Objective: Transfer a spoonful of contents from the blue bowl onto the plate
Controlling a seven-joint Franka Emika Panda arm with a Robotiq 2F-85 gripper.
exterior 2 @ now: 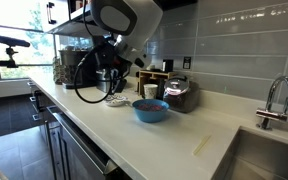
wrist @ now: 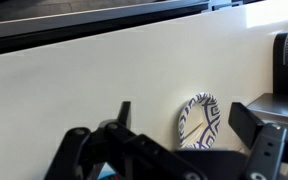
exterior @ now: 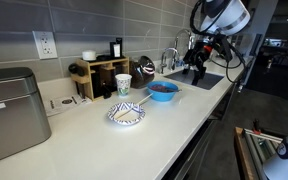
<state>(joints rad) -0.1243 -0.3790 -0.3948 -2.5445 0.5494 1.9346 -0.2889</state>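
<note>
My gripper grabs the metal spoon in the blue bowl (exterior: pixel 162 92) by its handle next, to spoon contents onto the plate.
The blue bowl (exterior: pixel 162 92) stands on the white counter and holds the dark reddish-brown contents (exterior: pixel 162 87); it also shows in an exterior view (exterior 2: pixel 151 111). The plate (exterior: pixel 126 115), white with a blue pattern, lies beside the bowl, and a pale handle (exterior: pixel 140 106) rests on its rim. In the wrist view the plate (wrist: pixel 200 122) lies far below, between my fingers. My gripper (wrist: pixel 184 112) is open and empty, high above the counter. In the exterior views the gripper (exterior: pixel 197 64) (exterior 2: pixel 110 80) hangs clear of bowl and plate.
A patterned paper cup (exterior: pixel 123 85), a wooden rack (exterior: pixel 102 76) and a glass jar (exterior: pixel 144 67) stand along the tiled wall. A metal box (exterior: pixel 9 112) is at one end, and the sink (exterior: pixel 204 78) with its faucet (exterior 2: pixel 274 100) at the other. A pale stick (exterior 2: pixel 201 145) lies near the sink.
</note>
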